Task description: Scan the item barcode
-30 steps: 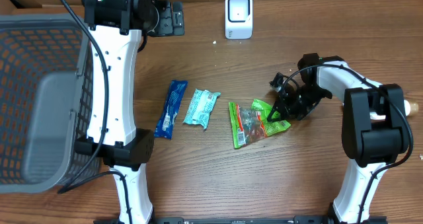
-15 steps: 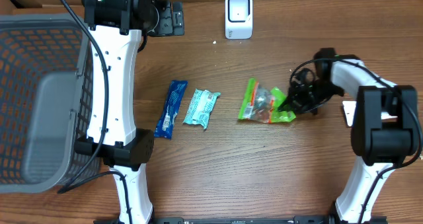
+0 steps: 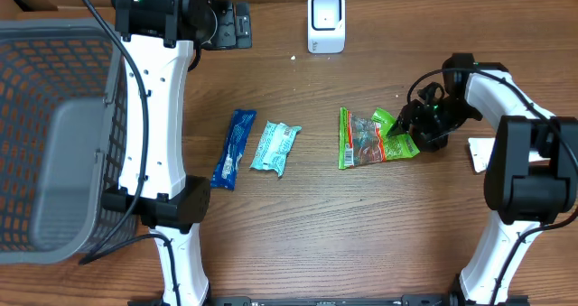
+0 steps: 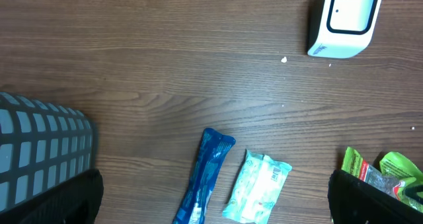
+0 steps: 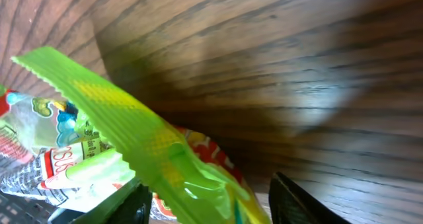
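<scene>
Next, my right gripper pinches the green snack bag by its crimped end (image 3: 398, 136) (image 5: 202, 190), so the printed body of the bag stays uncovered for scanning its barcode.
The green snack bag (image 3: 368, 140) lies flat on the wooden table, right of centre, with its crimped end toward my right gripper (image 3: 408, 125). In the right wrist view that green crimped edge (image 5: 132, 138) passes between the two dark fingers (image 5: 297, 201), which stand apart with a gap beside the bag, so my right gripper (image 5: 211, 207) is open. The white barcode scanner (image 3: 326, 23) stands at the back of the table. My left gripper (image 4: 211, 211) hangs high and open near the back left, holding nothing.
A blue packet (image 3: 233, 149) and a pale teal packet (image 3: 275, 147) lie side by side left of the green bag. A large grey mesh basket (image 3: 54, 125) fills the left side. From the left wrist I see the scanner (image 4: 345, 19) and both packets (image 4: 208, 178).
My right gripper carried the green bag to the right and turned it, then its jaws parted from shut. The left arm has not moved.
</scene>
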